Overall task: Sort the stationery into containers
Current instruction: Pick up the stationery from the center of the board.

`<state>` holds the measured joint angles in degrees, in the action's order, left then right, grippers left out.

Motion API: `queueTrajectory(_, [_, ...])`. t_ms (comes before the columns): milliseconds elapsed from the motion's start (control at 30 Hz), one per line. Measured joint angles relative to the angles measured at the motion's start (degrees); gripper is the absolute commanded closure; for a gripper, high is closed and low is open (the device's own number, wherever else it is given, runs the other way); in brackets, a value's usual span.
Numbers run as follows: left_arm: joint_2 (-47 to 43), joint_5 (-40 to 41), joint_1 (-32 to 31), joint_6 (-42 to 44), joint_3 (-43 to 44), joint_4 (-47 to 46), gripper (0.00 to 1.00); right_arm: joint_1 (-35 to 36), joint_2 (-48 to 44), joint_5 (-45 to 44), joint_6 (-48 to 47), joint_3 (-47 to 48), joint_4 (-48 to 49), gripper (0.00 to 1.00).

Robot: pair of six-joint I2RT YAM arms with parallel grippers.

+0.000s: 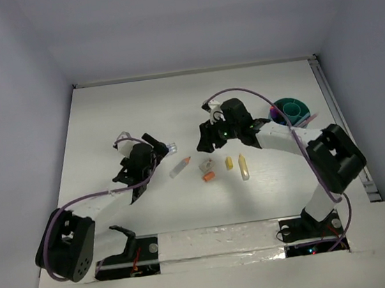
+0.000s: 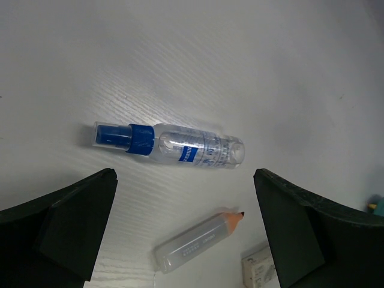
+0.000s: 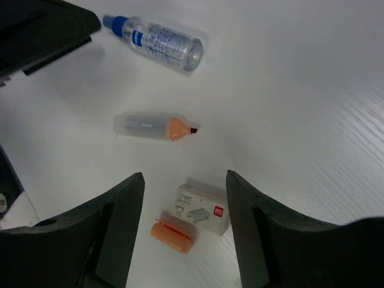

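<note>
The clear bottle's base should stay free to insert into the organiser, so my right gripper should next grab across its body just below the blue cap [image 3: 139,33].
A clear bottle with a blue cap [image 2: 171,147] and an orange-tipped highlighter [image 2: 198,240] lie on the white table. My left gripper [image 2: 184,177] is open and empty, hovering just left of them [image 1: 151,159]. My right gripper [image 3: 185,177] is open and empty above a small white staple box [image 3: 203,209] and an orange stub [image 3: 174,235]. In the top view the right gripper [image 1: 224,141] hangs just behind these. Two yellow markers [image 1: 242,166] lie to the right of the stub. The round teal organiser [image 1: 292,111] stands at the far right with a purple item at its left rim.
The right arm's forearm [image 1: 283,136] reaches across in front of the organiser. The table's right edge has a metal rail [image 1: 340,119]. Grey walls close in the far, left and right sides.
</note>
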<state>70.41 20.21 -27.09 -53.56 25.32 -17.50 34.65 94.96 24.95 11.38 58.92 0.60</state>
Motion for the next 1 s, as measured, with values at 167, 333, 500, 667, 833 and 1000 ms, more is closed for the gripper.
queueTrajectory(167, [-7.7,0.6,1.7,0.5,-1.4,0.7,0.02,0.1,9.0,4.0,-7.6,9.0,-3.9,0.29])
queueTrajectory(333, [-15.0,0.6,5.0,1.1,-3.7,3.0,0.02,2.0,20.0,4.8,-15.7,24.7,-11.3,0.2])
queueTrajectory(500, [-25.6,0.7,6.0,2.0,-4.4,7.5,0.02,6.6,27.0,2.8,-22.3,37.0,-18.8,0.17])
queueTrajectory(667, [-36.7,1.3,6.3,3.5,-4.2,13.2,0.02,11.3,34.7,0.0,-28.2,50.7,-26.0,0.16])
queueTrajectory(833, [-43.7,1.9,6.6,4.7,-1.2,20.0,0.02,14.8,40.5,-2.3,-33.0,59.4,-32.4,0.18])
queueTrajectory(1000, [-49.0,2.4,6.6,7.1,4.2,25.4,0.01,16.6,44.6,-4.4,-35.7,63.8,-35.7,0.23])
